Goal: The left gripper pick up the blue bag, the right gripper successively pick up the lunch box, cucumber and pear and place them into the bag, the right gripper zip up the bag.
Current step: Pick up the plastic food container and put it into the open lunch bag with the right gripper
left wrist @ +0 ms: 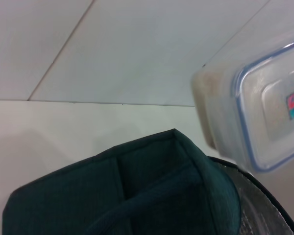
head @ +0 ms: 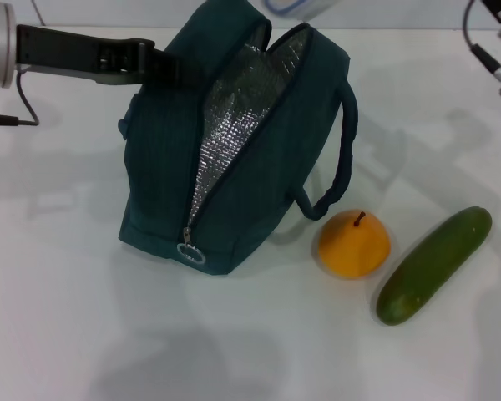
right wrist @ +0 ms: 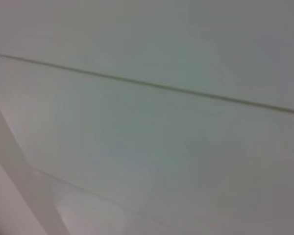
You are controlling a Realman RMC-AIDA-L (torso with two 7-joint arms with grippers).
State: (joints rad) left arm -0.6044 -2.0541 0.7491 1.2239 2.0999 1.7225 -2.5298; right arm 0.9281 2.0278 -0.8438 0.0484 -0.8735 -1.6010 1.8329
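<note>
I need to lower the lunch box into the bag before my right gripper releases it, because the lunch box (head: 294, 7) is above the bag's opening (head: 255, 79) in the head view.
The blue bag (head: 296, 150) stands on the white table with its zipper open and the silver lining showing. My left gripper (head: 156, 63) is shut on the bag's upper left edge. The lunch box (head: 294, 7) hangs in the air just above the bag's opening, cut off by the top of the head view. In the left wrist view, the lunch box (left wrist: 257, 107) hovers tilted over the bag (left wrist: 137, 191). Whatever holds it is out of frame. The pear (head: 353, 244) and the cucumber (head: 435, 265) lie on the table to the right of the bag.
Part of my right arm with a cable (head: 494, 52) shows at the top right corner. The ring zipper pull (head: 189, 251) hangs at the bag's near lower corner. One loop handle (head: 344, 159) droops toward the pear. White table (head: 83, 317) spreads in front.
</note>
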